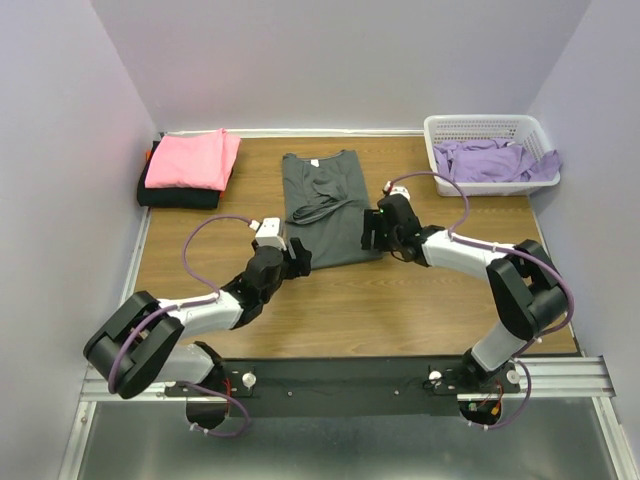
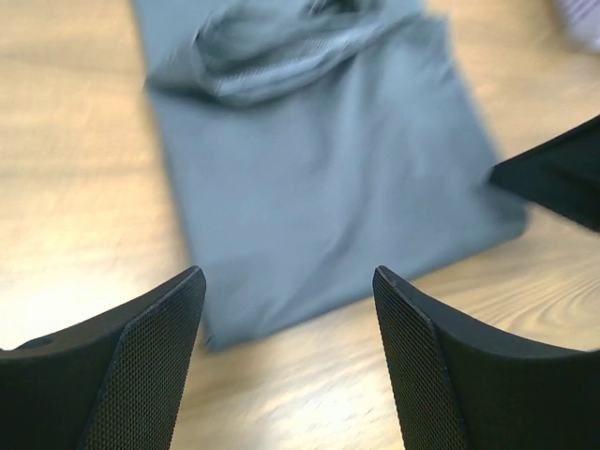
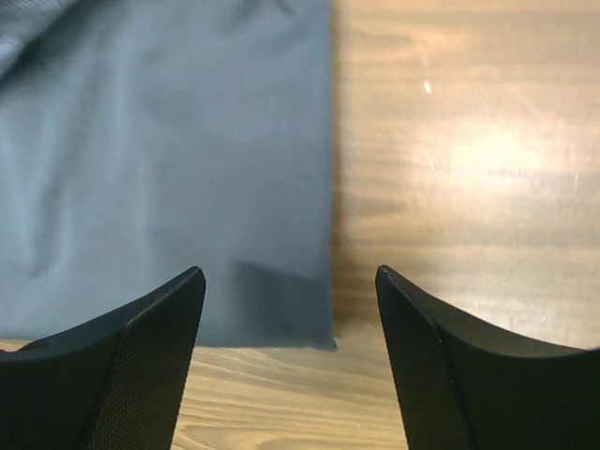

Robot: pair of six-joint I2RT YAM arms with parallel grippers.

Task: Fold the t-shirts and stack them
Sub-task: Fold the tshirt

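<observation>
The grey t-shirt's near corner [image 1: 309,267] [image 2: 224,333] needs to be grabbed by my left gripper next, to pair with my right gripper's corner. The near end can then be folded over the strip.
A dark charcoal grey t-shirt [image 1: 322,205] lies folded lengthwise into a long strip in the middle of the table, its sleeves bunched across it. My left gripper [image 1: 299,259] is open and empty over the strip's near left corner [image 2: 208,342]. My right gripper [image 1: 368,233] is open and empty over the near right corner [image 3: 323,339]. A folded bright pink t-shirt [image 1: 193,159] lies on a folded black t-shirt [image 1: 170,196] at the far left. Lavender purple t-shirts [image 1: 493,160] are heaped in the basket. The grey t-shirt lies across the middle of the left wrist view [image 2: 319,187] and the left half of the right wrist view [image 3: 159,169].
A white lattice basket [image 1: 480,128] stands at the far right corner. Walls close in the table on the left, back and right. Bare wooden tabletop [image 1: 400,310] lies between the grey shirt and the arm bases.
</observation>
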